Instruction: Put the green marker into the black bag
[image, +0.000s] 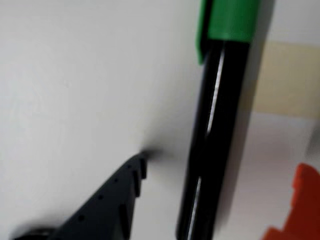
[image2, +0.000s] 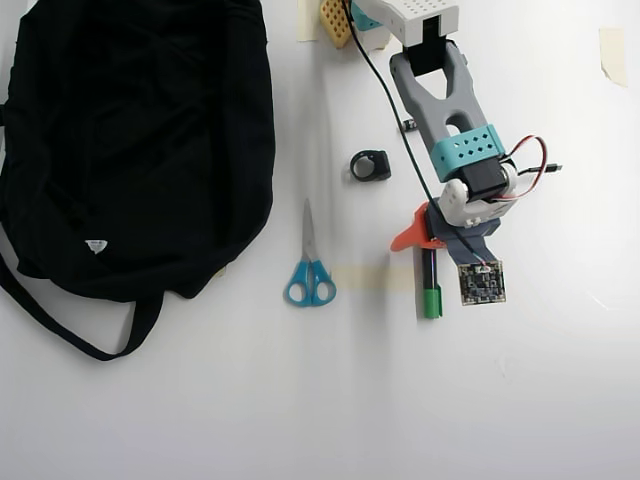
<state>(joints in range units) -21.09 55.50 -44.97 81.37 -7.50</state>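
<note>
My gripper is about to grab the green marker (image: 215, 125) next, by its black body (image: 209, 150). Then I need to put the marker into the black bag.
The green marker (image: 215, 125) lies on the white table, with a black barrel and a green cap at the top of the wrist view. My gripper (image: 215, 200) is open and straddles the barrel. The dark finger (image: 112, 205) is to its left and the orange finger (image: 300, 200) to its right, with a gap on both sides. In the overhead view the gripper (image2: 430, 250) is low over the marker (image2: 431, 290), whose cap points to the bottom of the picture. The black bag (image2: 130, 140) lies at the far left, well apart from the marker.
Blue-handled scissors (image2: 309, 270) lie between the bag and the marker. A small black object (image2: 370, 165) sits above them. A strip of beige tape (image2: 370, 277) lies on the table beside the marker. The bag's strap (image2: 60, 325) loops out at the lower left.
</note>
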